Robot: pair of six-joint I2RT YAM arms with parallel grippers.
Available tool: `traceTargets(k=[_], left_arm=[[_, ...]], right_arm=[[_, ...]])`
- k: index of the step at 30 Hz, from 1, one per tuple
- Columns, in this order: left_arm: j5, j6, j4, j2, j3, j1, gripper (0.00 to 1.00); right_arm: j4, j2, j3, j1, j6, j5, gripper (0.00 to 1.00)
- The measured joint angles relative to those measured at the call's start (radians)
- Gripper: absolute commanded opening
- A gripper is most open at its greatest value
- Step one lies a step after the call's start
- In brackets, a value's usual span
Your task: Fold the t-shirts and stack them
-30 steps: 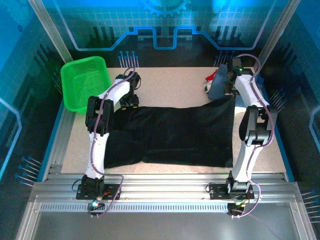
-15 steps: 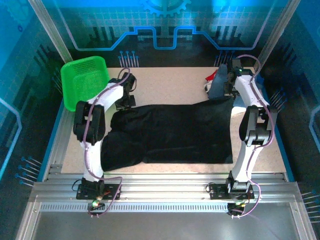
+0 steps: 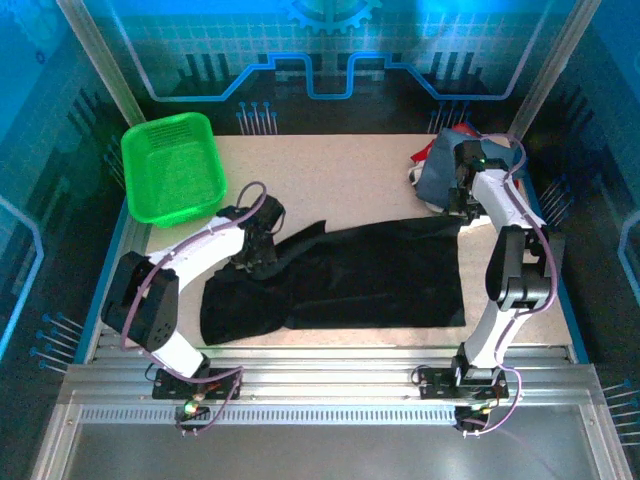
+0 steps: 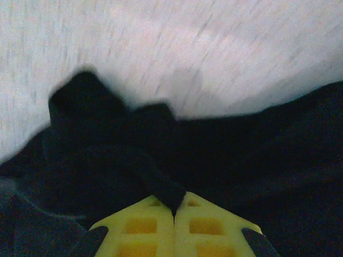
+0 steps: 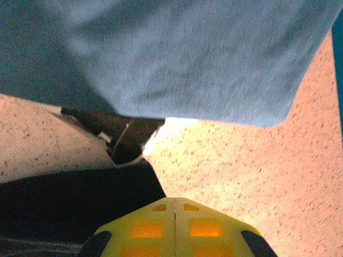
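My left gripper should open next and let go of the black t-shirt (image 3: 370, 275), because the cloth is already spread out across the table between my two grippers.
The black t-shirt (image 3: 370, 275) lies spread over the table, its left part bunched and folded inward. My left gripper (image 3: 262, 250) is shut on a fold of that black cloth (image 4: 161, 187), pinched between the yellow fingertips (image 4: 174, 206). My right gripper (image 3: 462, 205) is shut at the shirt's far right corner, and the black cloth (image 5: 80, 203) runs up to its tips (image 5: 174, 199). Folded t-shirts are stacked at the back right, with the slate-blue one (image 3: 440, 165) on top, seen close in the right wrist view (image 5: 187, 59). Red (image 3: 428, 150) and white (image 3: 415, 175) edges peek out beneath.
A green mesh basket (image 3: 172, 165) stands at the back left corner. Bare speckled tabletop (image 3: 340, 175) stretches between basket and stack. Aluminium rails (image 3: 330, 375) run along the near edge by the arm bases.
The left gripper closed on the shirt's far left edge and pulled it toward the near side, crumpling the left part. The right gripper shifted slightly nearer with its corner.
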Motion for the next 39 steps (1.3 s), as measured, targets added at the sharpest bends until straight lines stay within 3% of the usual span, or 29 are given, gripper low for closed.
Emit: traceTargets(k=[4,6,8,12,18,22,30,39], left_arm=[[0.053,-0.111,-0.018,-0.037,-0.100,-0.056,0.18],[0.079,-0.156,-0.021,-0.037,-0.118,-0.075,0.44],[0.084,-0.192,-0.025,-0.050,-0.119,-0.078,0.62],[0.065,-0.235,-0.063,-0.111,-0.050,-0.056,0.74],[0.058,-0.153,-0.043,-0.114,0.156,0.032,0.75],[0.160,-0.016,0.016,-0.050,0.201,0.044,0.71],[0.351,0.184,-0.015,0.025,0.176,0.023,0.66],[0.378,0.223,-0.095,0.025,0.097,0.016,0.60]], right_arm=[[-0.006,-0.017,-0.066,0.000,0.038,-0.008,0.00],[-0.010,-0.018,-0.094,-0.001,0.056,-0.012,0.00],[-0.010,-0.018,-0.113,-0.006,0.071,-0.025,0.00],[-0.008,-0.018,-0.122,-0.016,0.088,-0.042,0.00],[-0.008,-0.018,-0.122,-0.016,0.096,-0.058,0.00],[-0.008,-0.018,-0.122,-0.016,0.097,-0.064,0.00],[-0.008,-0.018,-0.122,-0.016,0.096,-0.073,0.00],[-0.008,-0.018,-0.122,-0.019,0.096,-0.079,0.00]])
